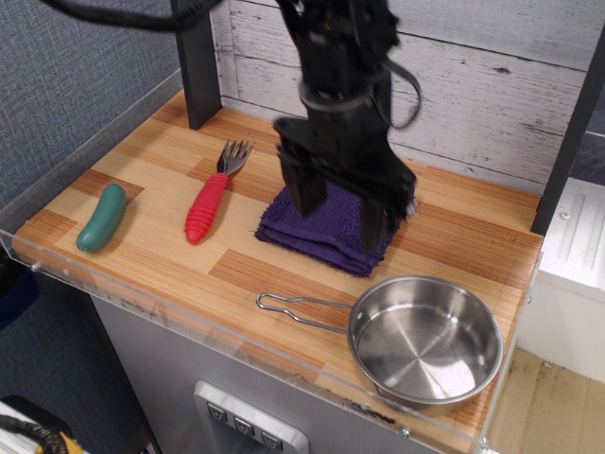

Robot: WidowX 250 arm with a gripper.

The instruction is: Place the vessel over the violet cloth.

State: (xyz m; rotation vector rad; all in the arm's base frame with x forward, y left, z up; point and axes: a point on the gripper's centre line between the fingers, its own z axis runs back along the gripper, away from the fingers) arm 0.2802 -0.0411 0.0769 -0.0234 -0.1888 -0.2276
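I will pick up the vessel (425, 342) next by its rim beside the wire handle, and then I will place it over the violet cloth (326, 229).
The vessel (425, 342) is a shiny steel pan standing at the front right of the wooden counter, its wire loop handle (301, 309) pointing left. The violet cloth (326, 229) lies folded in the middle of the counter, just behind the pan, partly hidden by my arm. My gripper (338, 219) hangs over the cloth with its two black fingers spread apart and nothing between them. It is above and behind the pan, not touching it.
A fork with a red handle (210, 198) lies left of the cloth. A green cucumber-like toy (101, 217) lies at the far left. A clear plastic rim (189, 307) runs along the counter's front edge. A dark post (197, 59) stands at the back left.
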